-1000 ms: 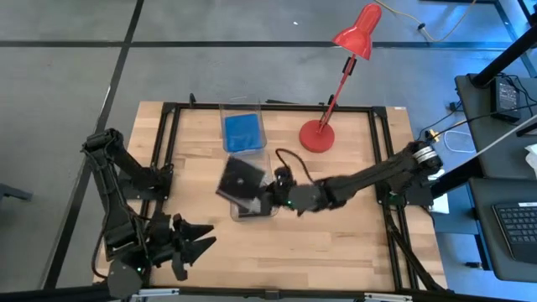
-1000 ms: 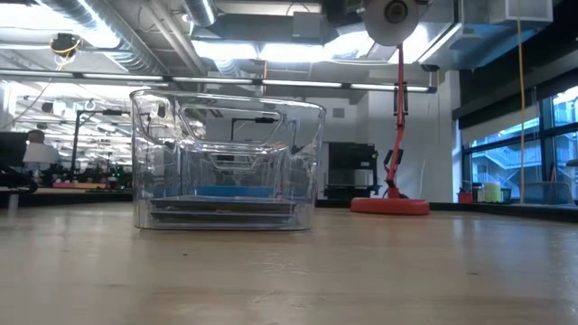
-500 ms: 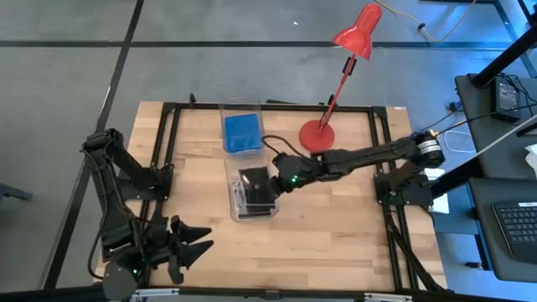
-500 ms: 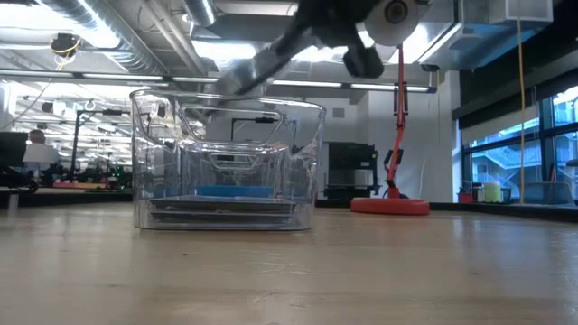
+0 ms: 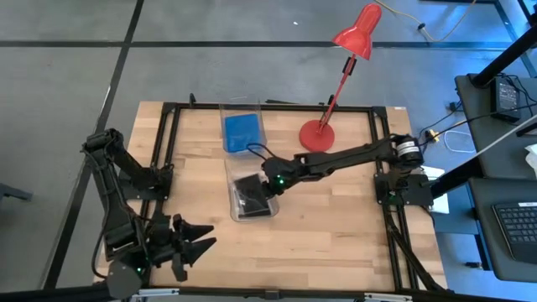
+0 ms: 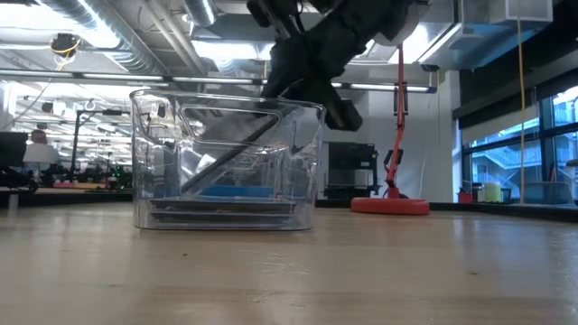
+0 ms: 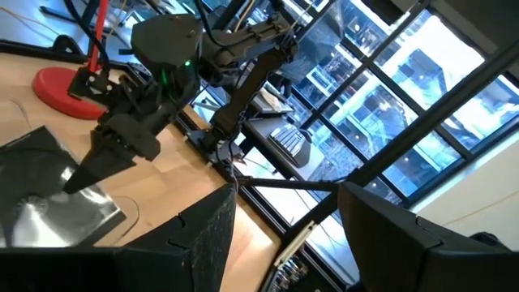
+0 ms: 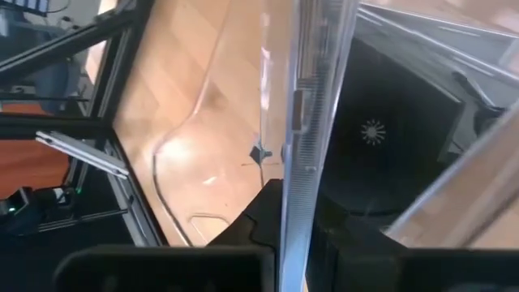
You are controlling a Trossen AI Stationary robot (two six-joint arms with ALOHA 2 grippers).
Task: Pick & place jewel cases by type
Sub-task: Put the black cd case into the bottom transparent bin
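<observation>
The grey jewel case (image 5: pixel 252 191) slants down inside the near clear bin's rim in the high view, so it is time for my right gripper to open now.
My right gripper (image 5: pixel 270 180) reaches from the table's right over the near clear bin (image 5: pixel 238 210) and is shut on a dark grey jewel case (image 5: pixel 252 191). In the low view the case (image 6: pixel 226 155) slants down inside the bin (image 6: pixel 144 162), above a stack of grey cases (image 6: pixel 221 208) lying flat on the bin floor. Blue cases (image 5: pixel 242 132) lie flat in the far clear bin (image 5: pixel 228 111). My left gripper (image 5: pixel 191 245) waits open at the near left corner; the left wrist view shows my right gripper (image 7: pixel 91 166) with the case (image 7: pixel 49 195). My right gripper pinches the grey jewel case by its upper edge (image 8: pixel 293 166) between the two fingers (image 8: pixel 266 212), coming from above and the table's right, slanting down. The case is tilted steeply, its lower end (image 6: pixel 188 188) down inside the bin close to the stack; whether it touches, I cannot tell.
A red desk lamp stands with its base (image 5: pixel 317 136) on the far right of the table, close behind my right arm (image 5: pixel 352 157). A black frame (image 5: pixel 168 134) runs round the table. Bare wood (image 5: pixel 327 226) lies near and to the right of the bins.
My right gripper has moved toward the table's far edge and left, over the near bin, and come down. The grey case, held nearly flat above the bin a second ago, is now tipped steeply with its lower end inside the bin.
</observation>
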